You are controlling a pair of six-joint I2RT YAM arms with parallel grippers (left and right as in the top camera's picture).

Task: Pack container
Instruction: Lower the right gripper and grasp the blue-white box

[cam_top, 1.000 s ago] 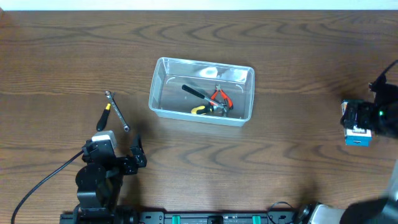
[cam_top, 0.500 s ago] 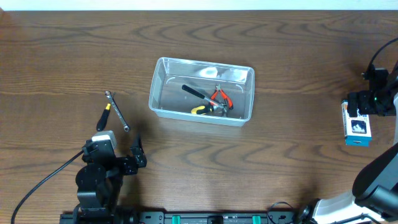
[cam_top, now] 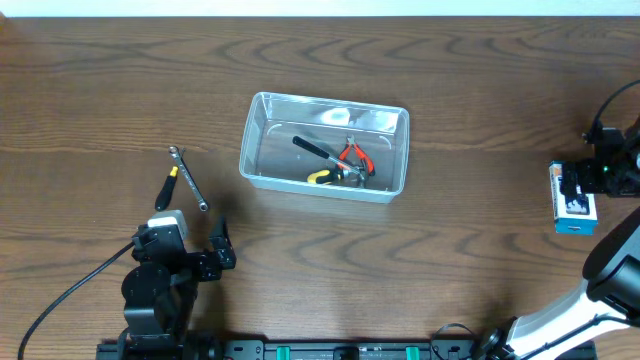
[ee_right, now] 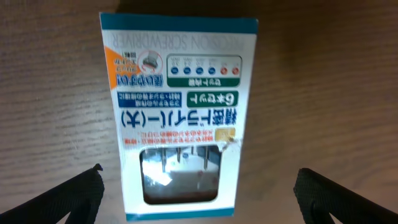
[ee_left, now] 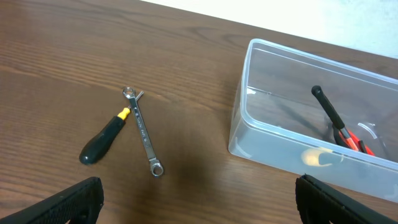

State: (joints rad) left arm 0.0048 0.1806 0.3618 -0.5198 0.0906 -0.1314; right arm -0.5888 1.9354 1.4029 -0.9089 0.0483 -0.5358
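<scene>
The right gripper isn't ready to close on the box yet. Its fingers are above the box's whole side [cam_top: 573, 200] [ee_right: 180, 119] and would miss if they closed now, so it needs to first go lower.
The clear plastic container [cam_top: 262, 150] stands at the table's middle and holds red-handled pliers [cam_top: 354, 158], a black-handled tool and a yellow-handled tool. It also shows in the left wrist view [ee_left: 267, 142]. A silver wrench [cam_top: 188, 179] and a black screwdriver with a yellow collar [cam_top: 167, 188] lie left of it, also seen in the left wrist view as wrench [ee_left: 143, 132] and screwdriver [ee_left: 101, 140]. My left gripper [ee_left: 199, 205] is open and empty, short of them. My right gripper [ee_right: 199, 199] is open, its fingers higher than a blue-and-white cardboard box [ee_right: 179, 112], not touching it.
The blue-and-white box [cam_top: 574, 206] lies flat near the table's right edge, far from the container. My left arm [cam_top: 160, 275] rests at the front left. The right arm [cam_top: 610, 165] hangs over the right edge.
My right wrist has come down toward the box, staying over it. The left arm and the tools have not moved.
</scene>
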